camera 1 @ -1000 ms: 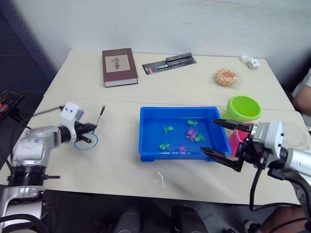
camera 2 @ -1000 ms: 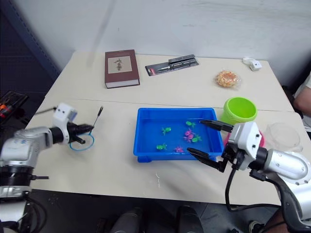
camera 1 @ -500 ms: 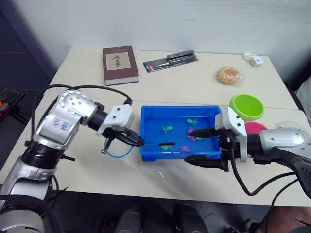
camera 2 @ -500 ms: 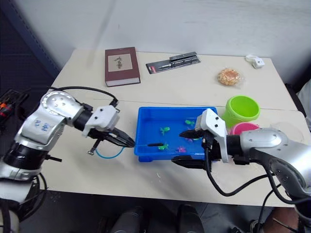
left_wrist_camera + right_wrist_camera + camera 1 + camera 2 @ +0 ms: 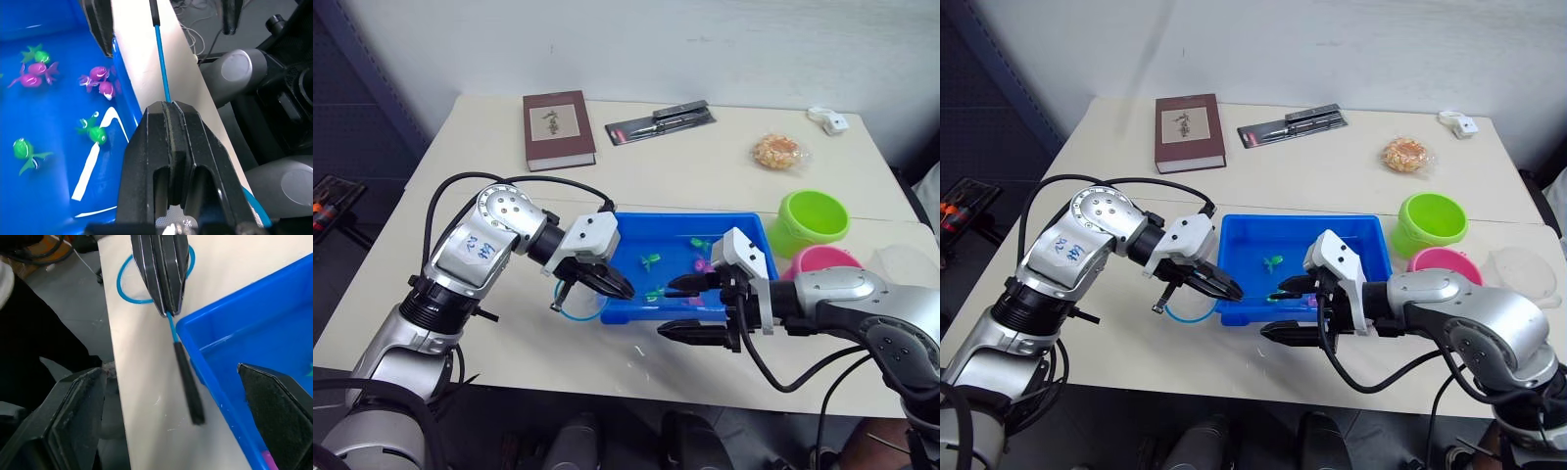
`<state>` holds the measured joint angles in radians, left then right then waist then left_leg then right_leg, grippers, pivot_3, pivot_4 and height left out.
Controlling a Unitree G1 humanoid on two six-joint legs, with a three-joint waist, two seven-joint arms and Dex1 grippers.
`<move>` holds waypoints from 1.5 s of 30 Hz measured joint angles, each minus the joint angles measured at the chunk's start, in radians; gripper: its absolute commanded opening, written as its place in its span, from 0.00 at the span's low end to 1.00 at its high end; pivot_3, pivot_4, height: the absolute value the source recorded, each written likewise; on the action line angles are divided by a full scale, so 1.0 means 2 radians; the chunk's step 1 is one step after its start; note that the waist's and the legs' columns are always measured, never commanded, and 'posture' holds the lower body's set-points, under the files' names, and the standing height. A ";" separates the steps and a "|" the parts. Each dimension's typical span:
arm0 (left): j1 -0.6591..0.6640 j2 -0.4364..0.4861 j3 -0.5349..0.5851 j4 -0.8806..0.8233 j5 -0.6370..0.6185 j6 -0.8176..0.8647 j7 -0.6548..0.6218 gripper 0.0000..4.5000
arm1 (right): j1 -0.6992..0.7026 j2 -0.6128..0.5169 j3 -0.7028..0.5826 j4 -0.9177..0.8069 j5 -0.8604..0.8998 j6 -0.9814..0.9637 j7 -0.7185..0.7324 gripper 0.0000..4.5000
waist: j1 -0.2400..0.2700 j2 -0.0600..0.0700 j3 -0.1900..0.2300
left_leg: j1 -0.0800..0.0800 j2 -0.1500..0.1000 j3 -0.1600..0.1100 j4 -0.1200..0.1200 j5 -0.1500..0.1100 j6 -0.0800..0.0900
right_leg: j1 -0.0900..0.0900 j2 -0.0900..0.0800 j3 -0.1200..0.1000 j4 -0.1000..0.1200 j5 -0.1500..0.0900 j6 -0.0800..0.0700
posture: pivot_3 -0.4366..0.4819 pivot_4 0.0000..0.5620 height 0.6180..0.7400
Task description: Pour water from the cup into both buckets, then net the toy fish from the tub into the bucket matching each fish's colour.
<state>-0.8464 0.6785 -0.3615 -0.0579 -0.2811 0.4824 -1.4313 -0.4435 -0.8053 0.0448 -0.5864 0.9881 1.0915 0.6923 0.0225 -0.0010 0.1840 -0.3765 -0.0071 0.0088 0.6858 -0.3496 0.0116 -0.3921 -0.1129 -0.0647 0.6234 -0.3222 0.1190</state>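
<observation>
The robot's right gripper will next take the net by its thin handle, so the net's hoop stays free to scoop up the toy fish.
My left gripper [image 5: 612,287] is shut on the net's thin blue stick [image 5: 164,73], at the front left corner of the blue tub [image 5: 677,231]. The net's light blue hoop [image 5: 139,302] lies over the table beside the tub. Its dark handle [image 5: 188,382] points toward my right gripper [image 5: 666,309], which is open at the tub's front rim with the handle's end between its fingers [image 5: 73,416]. Green fish [image 5: 98,132] and pink fish [image 5: 100,73] lie in the tub. The lime green bucket [image 5: 813,220], pink bucket [image 5: 824,261] and clear cup [image 5: 1523,271] stand at the right.
At the back of the table are a dark red book [image 5: 558,127], a black packet of tools [image 5: 661,122], a bag of snacks [image 5: 775,152] and a small white object [image 5: 827,122]. The table's front edge runs some way in front of both grippers.
My left gripper has carried the net from the table's left side to the tub's front left corner. My right gripper has moved left along the tub's front and stays open.
</observation>
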 measured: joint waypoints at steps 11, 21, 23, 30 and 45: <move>0.000 -0.011 0.000 -0.004 0.007 0.012 0.016 0.00 | -0.026 0.016 -0.010 0.004 0.027 0.042 -0.042 1.00 | -0.001 0.000 0.000 | 0.000 0.000 0.000 0.000 0.000 0.000 | 0.000 0.000 0.000 0.000 0.000 0.000 | 0.48 0.27 0.99; 0.000 -0.008 -0.006 -0.024 0.007 0.034 0.020 0.00 | -0.032 0.020 -0.009 0.004 0.035 0.055 -0.044 0.70 | -0.001 0.000 0.000 | 0.000 0.000 0.000 0.000 0.000 0.000 | 0.000 0.000 0.000 0.000 0.000 0.000 | 0.48 0.27 0.99; 0.000 -0.008 -0.006 -0.026 0.008 0.037 0.021 0.00 | -0.032 0.021 -0.009 0.004 0.037 0.056 -0.044 0.47 | -0.001 0.000 0.000 | 0.000 0.000 0.000 0.000 0.000 0.000 | 0.000 0.000 0.000 0.000 0.000 0.000 | 0.48 0.27 0.99; 0.001 -0.009 -0.006 -0.027 0.007 0.035 0.024 0.00 | -0.032 0.021 -0.010 0.006 0.037 0.057 -0.047 0.00 | -0.001 0.000 0.000 | 0.000 0.000 0.000 0.000 0.000 0.000 | 0.000 0.000 0.000 0.000 0.000 0.000 | 0.48 0.27 0.99; -0.015 -0.074 0.162 -0.004 -0.152 0.071 0.068 0.98 | -0.024 0.007 -0.011 -0.003 0.035 0.042 -0.018 0.00 | -0.001 0.000 0.000 | 0.000 0.000 0.000 0.002 0.000 0.000 | 0.000 0.000 0.000 0.001 0.000 0.000 | 0.48 0.27 0.99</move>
<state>-0.8755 0.5306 -0.0366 -0.0662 -0.5854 0.6241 -1.2956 -0.4915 -0.7910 0.0223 -0.5927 1.0582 1.1758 0.6555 0.0208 -0.0010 0.1840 -0.3773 -0.0071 0.0078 0.6891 -0.3496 0.0116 -0.3922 -0.1130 -0.0649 0.6259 -0.3222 0.1191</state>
